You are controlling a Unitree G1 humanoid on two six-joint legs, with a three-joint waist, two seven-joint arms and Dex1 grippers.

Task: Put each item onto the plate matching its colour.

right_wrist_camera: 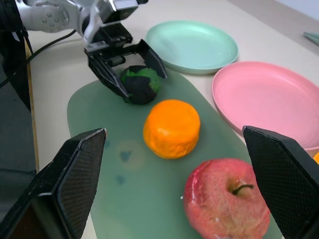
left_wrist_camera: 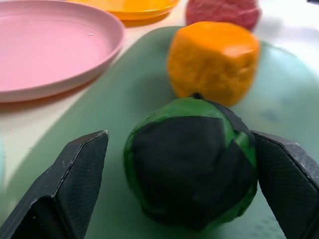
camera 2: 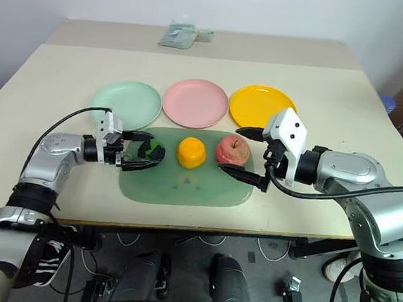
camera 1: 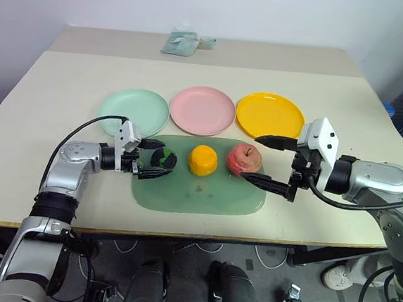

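My left gripper grabs the green-and-black item around its round body next, to put it on the mint plate.
On the pale green mat lie three toy foods in a row: a green-and-black round item, an orange fruit and a pinkish-red apple. Behind the mat stand the mint plate, the pink plate and the yellow plate, all bare. My left gripper is open, low over the mat, with one finger on each side of the green-and-black item. From the right, my right gripper is open, its fingers spread to either side of the apple without gripping it.
A small pale green packet lies near the table's far edge. The mat sits close to the table's near edge. Bare tabletop stretches to the left and right of the plates.
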